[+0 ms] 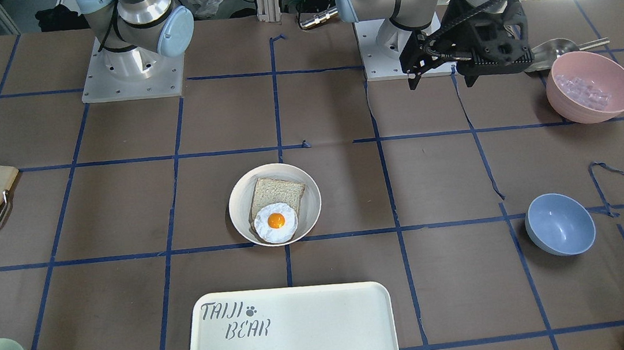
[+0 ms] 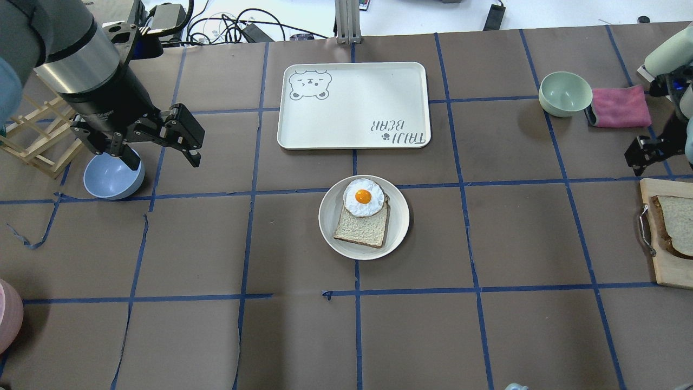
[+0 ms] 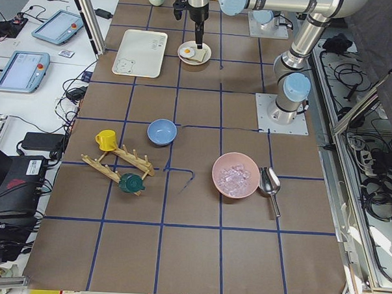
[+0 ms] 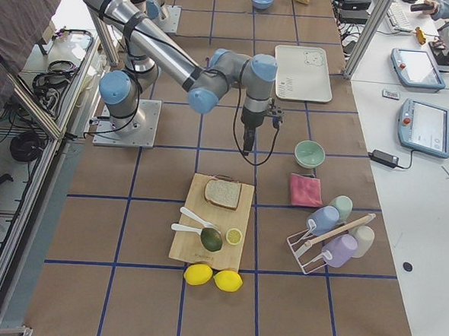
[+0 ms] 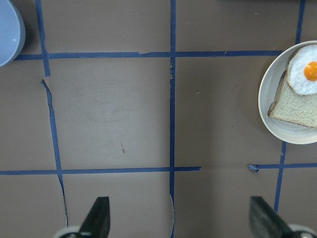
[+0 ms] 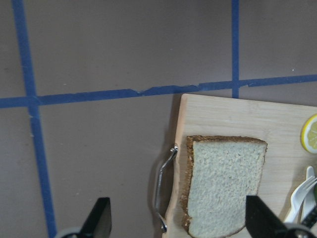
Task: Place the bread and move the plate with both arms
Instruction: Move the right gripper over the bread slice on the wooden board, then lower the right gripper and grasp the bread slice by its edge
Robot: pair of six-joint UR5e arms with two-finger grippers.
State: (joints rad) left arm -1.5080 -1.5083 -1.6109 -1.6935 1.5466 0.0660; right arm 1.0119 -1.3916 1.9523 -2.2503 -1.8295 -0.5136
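The right gripper grabs the bread slice by its crust edge beside the metal handle next, to top the egg on the plate (image 1: 276, 221).
The bread (image 6: 223, 183), a pale slice with a dark brown crust, lies on a wooden cutting board (image 6: 237, 114) at the table's right end; it also shows in the overhead view (image 2: 677, 222). My right gripper (image 6: 179, 218) is open and empty, hovering above the board's handle edge and the slice. The cream plate (image 2: 330, 216) sits at mid-table and holds a tan-crusted slice (image 2: 363, 227) and a fried egg (image 2: 363, 197). My left gripper (image 2: 161, 158) is open and empty, held high over the table's left side, far from the plate (image 5: 265, 89).
The white "TAIJI BEAR" tray (image 2: 352, 105) lies just beyond the plate. A blue bowl (image 2: 111, 179) and a wooden rack (image 2: 38, 135) sit under the left arm. A green bowl (image 2: 564, 93) and a pink cloth (image 2: 620, 106) are at far right. A pink bowl (image 1: 591, 85) stands near the left base.
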